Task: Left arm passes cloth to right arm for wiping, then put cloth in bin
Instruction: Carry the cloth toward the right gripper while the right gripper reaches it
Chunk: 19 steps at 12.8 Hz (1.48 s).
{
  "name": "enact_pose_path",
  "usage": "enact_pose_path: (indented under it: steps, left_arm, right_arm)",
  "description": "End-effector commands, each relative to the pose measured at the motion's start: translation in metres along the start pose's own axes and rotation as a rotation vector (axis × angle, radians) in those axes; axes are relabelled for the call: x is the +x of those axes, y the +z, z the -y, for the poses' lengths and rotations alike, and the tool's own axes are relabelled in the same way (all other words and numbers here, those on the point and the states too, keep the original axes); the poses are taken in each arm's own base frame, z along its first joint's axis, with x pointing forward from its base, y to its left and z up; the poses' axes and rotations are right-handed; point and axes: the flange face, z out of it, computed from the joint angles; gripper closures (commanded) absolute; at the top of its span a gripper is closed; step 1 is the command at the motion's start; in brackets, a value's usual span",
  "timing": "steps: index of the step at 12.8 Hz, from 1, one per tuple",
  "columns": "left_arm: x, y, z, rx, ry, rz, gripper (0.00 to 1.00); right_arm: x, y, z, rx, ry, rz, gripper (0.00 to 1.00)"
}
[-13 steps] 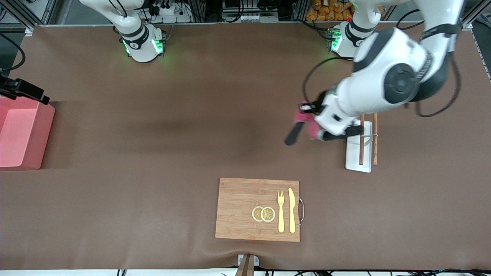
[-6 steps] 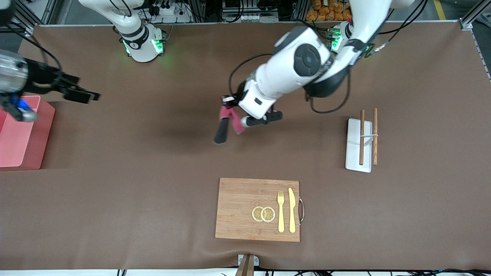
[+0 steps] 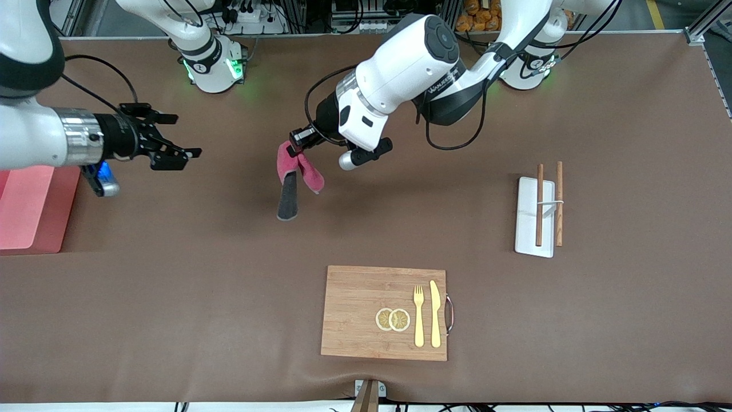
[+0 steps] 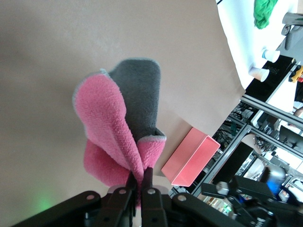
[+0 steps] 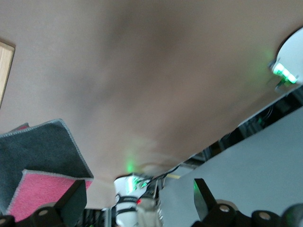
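Note:
The right gripper grabs the cloth by its magenta-red fold (image 3: 288,163) next, which leaves the cloth's dark grey end (image 3: 288,199) free to wipe.
My left gripper (image 3: 297,147) is shut on the cloth (image 3: 293,180), a magenta-red and dark grey rag that hangs from it above the middle of the table. In the left wrist view the fingers (image 4: 150,176) pinch the cloth (image 4: 118,132) at its folded top. My right gripper (image 3: 174,150) is open and empty in the air, level with the cloth, toward the right arm's end of the table. The right wrist view shows its spread fingers (image 5: 73,201) and the cloth (image 5: 40,163) ahead. The pink bin (image 3: 28,200) stands at the right arm's end of the table, and shows in the left wrist view (image 4: 191,158).
A wooden cutting board (image 3: 366,312) with lemon slices (image 3: 393,319), a fork (image 3: 418,315) and a knife (image 3: 435,313) lies near the front camera. A white tray (image 3: 526,229) with chopsticks (image 3: 539,205) lies toward the left arm's end.
My left gripper has carried the cloth from beside the white tray to over the middle of the table. My right gripper has swung out from over the bin toward the cloth.

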Motion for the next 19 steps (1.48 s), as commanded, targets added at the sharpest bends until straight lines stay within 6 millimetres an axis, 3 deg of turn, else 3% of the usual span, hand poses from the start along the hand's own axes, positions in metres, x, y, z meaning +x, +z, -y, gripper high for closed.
enact_pose_path:
  steps: [1, 3, 6, 13, 15, 16, 18, 19]
  left_arm:
    - [-0.004, -0.008, -0.005, -0.025, -0.022, 0.005, 1.0]
    - [-0.004, -0.008, -0.005, -0.025, -0.028, 0.005, 1.0]
    - [-0.004, -0.008, -0.005, -0.025, -0.03, 0.005, 1.0]
    - [-0.005, -0.007, -0.005, -0.024, -0.027, 0.007, 1.0]
    - [-0.006, -0.007, -0.005, -0.023, -0.026, 0.008, 1.0]
    - [-0.006, -0.006, -0.004, -0.022, -0.026, 0.008, 1.0]
    - [-0.005, -0.007, -0.004, -0.022, -0.026, 0.007, 1.0]
    - [-0.005, -0.007, -0.004, -0.022, -0.029, 0.008, 1.0]
  right_arm:
    - [-0.019, 0.016, 0.021, 0.051, 0.074, 0.033, 0.0]
    - [-0.047, 0.034, 0.048, 0.111, 0.108, -0.006, 0.0]
    - [-0.06, 0.059, 0.082, 0.192, 0.137, 0.0, 0.0]
    - [-0.086, 0.113, 0.121, 0.237, 0.168, 0.051, 0.0]
    - [-0.091, 0.129, 0.124, 0.222, 0.161, 0.046, 0.16]
    - [-0.095, 0.135, 0.125, 0.212, 0.153, 0.042, 0.33]
    - [-0.096, 0.134, 0.126, 0.214, 0.137, 0.042, 0.89]
    - [-0.091, 0.13, 0.124, 0.216, 0.138, 0.044, 1.0]
